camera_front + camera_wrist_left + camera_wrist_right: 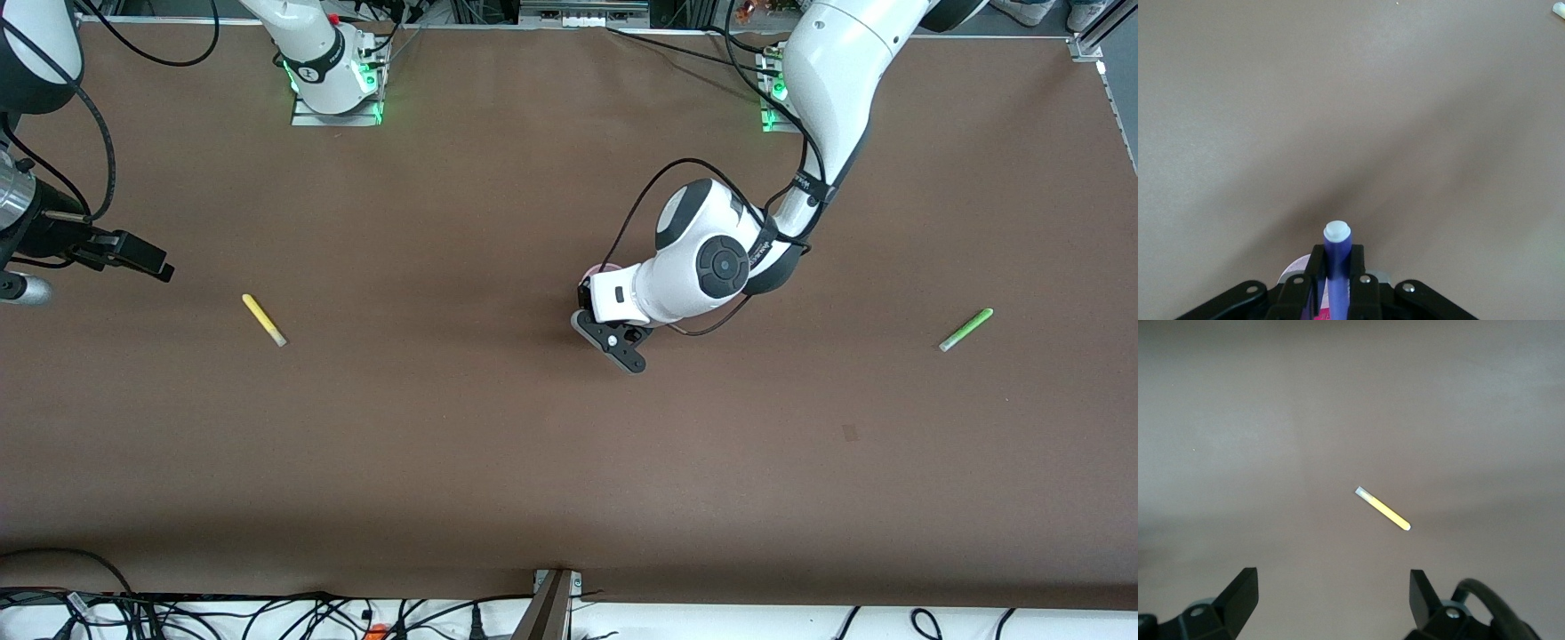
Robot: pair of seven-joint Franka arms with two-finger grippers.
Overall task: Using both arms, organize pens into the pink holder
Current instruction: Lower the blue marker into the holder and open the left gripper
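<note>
The blue pen (1337,267) is standing inside the rim of the pink holder (1295,267). It would stay inside, so my left gripper should open now.
My left gripper (605,298) is over the middle of the table, shut on the dark purple-blue pen (1337,250), which it holds upright with the pale cap up. The pink holder (594,268) stands right under it, mostly hidden by the hand; its rim (1295,267) peeks out beside the fingers. A bit of magenta (1321,315) shows down by the pen. The yellow pen (264,320) lies toward the right arm's end, also in the right wrist view (1383,509). The light green pen (965,330) lies toward the left arm's end. My right gripper (147,258) hangs open and empty (1331,583).
The brown table (498,462) is bare around the pens. Cables and a bracket (553,604) run along the edge nearest the front camera. A pale pen tip (1558,8) shows at the edge of the left wrist view.
</note>
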